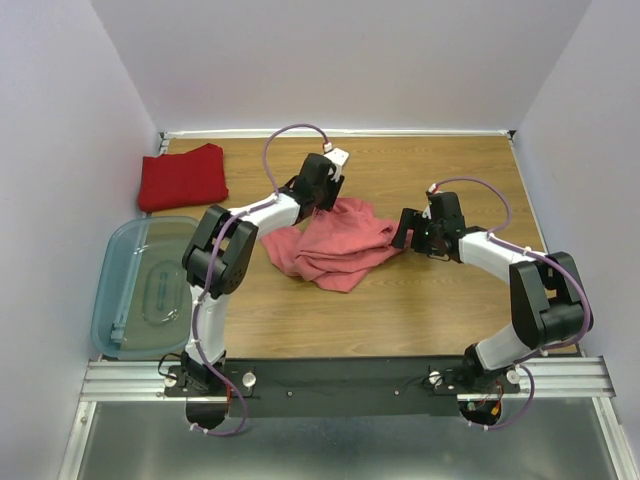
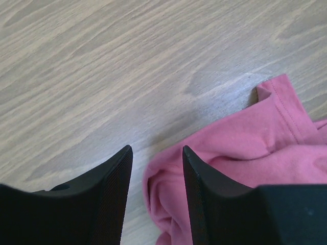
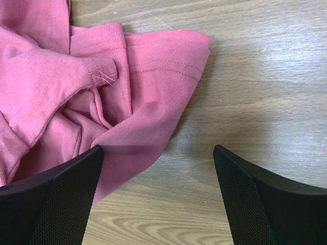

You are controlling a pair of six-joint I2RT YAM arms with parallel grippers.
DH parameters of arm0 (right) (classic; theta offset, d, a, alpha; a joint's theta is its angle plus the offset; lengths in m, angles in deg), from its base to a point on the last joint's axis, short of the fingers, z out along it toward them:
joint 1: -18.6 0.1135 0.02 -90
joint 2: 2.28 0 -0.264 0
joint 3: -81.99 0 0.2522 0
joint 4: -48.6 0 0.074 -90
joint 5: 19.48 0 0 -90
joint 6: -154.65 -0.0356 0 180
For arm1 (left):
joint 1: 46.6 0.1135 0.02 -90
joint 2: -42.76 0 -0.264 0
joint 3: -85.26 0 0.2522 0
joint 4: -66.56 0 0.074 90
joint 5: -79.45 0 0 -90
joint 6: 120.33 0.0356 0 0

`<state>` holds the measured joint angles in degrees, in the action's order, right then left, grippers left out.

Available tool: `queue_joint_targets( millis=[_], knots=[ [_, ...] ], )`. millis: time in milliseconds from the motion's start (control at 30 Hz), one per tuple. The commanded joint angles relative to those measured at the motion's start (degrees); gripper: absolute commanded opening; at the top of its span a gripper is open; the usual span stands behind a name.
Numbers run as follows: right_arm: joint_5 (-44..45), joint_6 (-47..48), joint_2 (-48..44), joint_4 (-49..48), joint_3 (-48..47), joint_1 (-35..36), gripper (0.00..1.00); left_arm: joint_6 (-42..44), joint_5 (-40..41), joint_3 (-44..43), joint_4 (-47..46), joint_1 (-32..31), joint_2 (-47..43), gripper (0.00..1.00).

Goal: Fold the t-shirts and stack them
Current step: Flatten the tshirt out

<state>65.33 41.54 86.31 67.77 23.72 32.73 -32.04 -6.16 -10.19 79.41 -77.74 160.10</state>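
The pink shirt's edge [image 3: 155, 145] below its hemmed corner is between the open fingers of my right gripper. My right gripper should close on it now, as that would hold that edge of the pink shirt.
A crumpled salmon-pink t-shirt [image 1: 335, 245] lies on the wooden table between the two arms. A darker red t-shirt [image 1: 183, 177] lies folded at the back left. My left gripper [image 1: 323, 207] hovers at the pink shirt's back left edge. In the left wrist view this gripper [image 2: 156, 149] is open, and a fold of the pink shirt [image 2: 245, 148] lies loose between its fingers, against the right one. My right gripper [image 1: 403, 238] stands wide open at the shirt's right edge. In the right wrist view it [image 3: 158, 148] spans a hemmed corner of the shirt [image 3: 102, 81] and bare wood.
A clear bluish plastic bin [image 1: 120, 300] sits at the table's left edge, near the left arm's base. White walls close in the back and both sides. A metal rail [image 1: 340, 375] runs along the near edge.
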Motion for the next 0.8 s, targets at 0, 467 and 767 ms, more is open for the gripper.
queue_joint_targets(
  millis=[0, 467, 767],
  knots=[
    [-1.6, -0.4, 1.0, -1.3, 0.7, -0.4, 0.94, 1.5, -1.2, -1.9, -0.5, -0.1, 3.4, 0.52],
    [-0.8, -0.6, 0.1, -1.7, 0.7, -0.9, 0.55, 0.7, -2.0, -2.0, 0.4, 0.8, 0.8, 0.0],
    [6.8, -0.2, -6.5, -1.1, -1.8, -4.9, 0.03, 0.2, 1.9, -0.6, 2.8, 7.4, -16.8, 0.0]
  ],
)
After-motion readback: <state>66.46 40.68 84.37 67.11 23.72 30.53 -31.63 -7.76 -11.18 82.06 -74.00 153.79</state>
